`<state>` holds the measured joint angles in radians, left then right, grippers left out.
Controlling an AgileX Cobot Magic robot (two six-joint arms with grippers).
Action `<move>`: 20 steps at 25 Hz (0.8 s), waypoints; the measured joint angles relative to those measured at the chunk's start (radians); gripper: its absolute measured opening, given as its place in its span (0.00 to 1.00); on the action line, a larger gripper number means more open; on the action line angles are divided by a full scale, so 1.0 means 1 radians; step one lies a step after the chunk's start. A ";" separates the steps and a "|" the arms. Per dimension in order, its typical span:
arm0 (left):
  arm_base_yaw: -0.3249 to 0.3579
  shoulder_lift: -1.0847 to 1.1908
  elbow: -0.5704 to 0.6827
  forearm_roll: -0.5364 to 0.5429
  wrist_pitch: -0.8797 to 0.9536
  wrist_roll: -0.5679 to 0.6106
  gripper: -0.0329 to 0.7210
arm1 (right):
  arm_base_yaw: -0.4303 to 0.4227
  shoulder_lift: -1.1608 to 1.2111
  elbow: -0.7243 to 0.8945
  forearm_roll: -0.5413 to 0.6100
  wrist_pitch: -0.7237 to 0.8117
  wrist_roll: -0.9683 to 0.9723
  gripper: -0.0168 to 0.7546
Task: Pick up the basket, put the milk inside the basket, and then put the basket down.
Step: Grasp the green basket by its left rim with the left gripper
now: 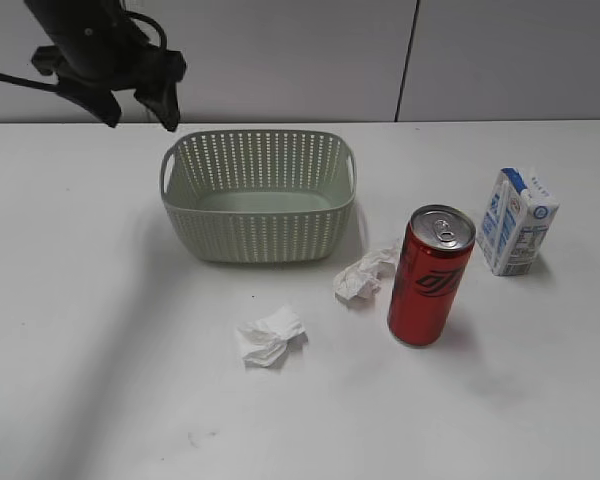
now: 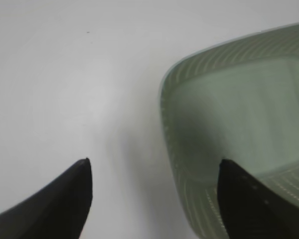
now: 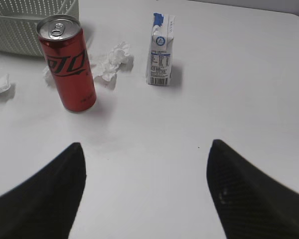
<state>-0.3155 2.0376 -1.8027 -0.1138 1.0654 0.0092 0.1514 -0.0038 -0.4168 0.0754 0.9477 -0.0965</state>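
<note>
My left gripper grabs the basket by the thin rim at its short end next, since the basket's body is far too wide for the fingers.
The pale green basket stands empty on the white table at centre back. It also shows in the left wrist view and at the top left of the right wrist view. My left gripper is open and hangs above the basket's left rim, one finger outside and one over the inside. The milk, a white and blue carton, stands upright at the right. My right gripper is open and empty over bare table, well short of the milk. It is out of the exterior view.
A red soda can stands upright between the basket and the milk. One crumpled white tissue lies by the can, another in front of the basket. A grey wall runs behind the table.
</note>
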 joint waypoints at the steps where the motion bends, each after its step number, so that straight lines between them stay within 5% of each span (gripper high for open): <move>1: -0.006 0.027 -0.021 0.006 0.016 -0.009 0.83 | 0.000 0.000 0.000 0.000 0.000 0.000 0.79; 20: -0.028 0.261 -0.083 0.018 -0.014 -0.106 0.81 | 0.000 0.000 0.000 0.000 0.000 0.000 0.79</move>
<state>-0.3433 2.2981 -1.8854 -0.0960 1.0518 -0.0966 0.1514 -0.0038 -0.4168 0.0754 0.9477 -0.0965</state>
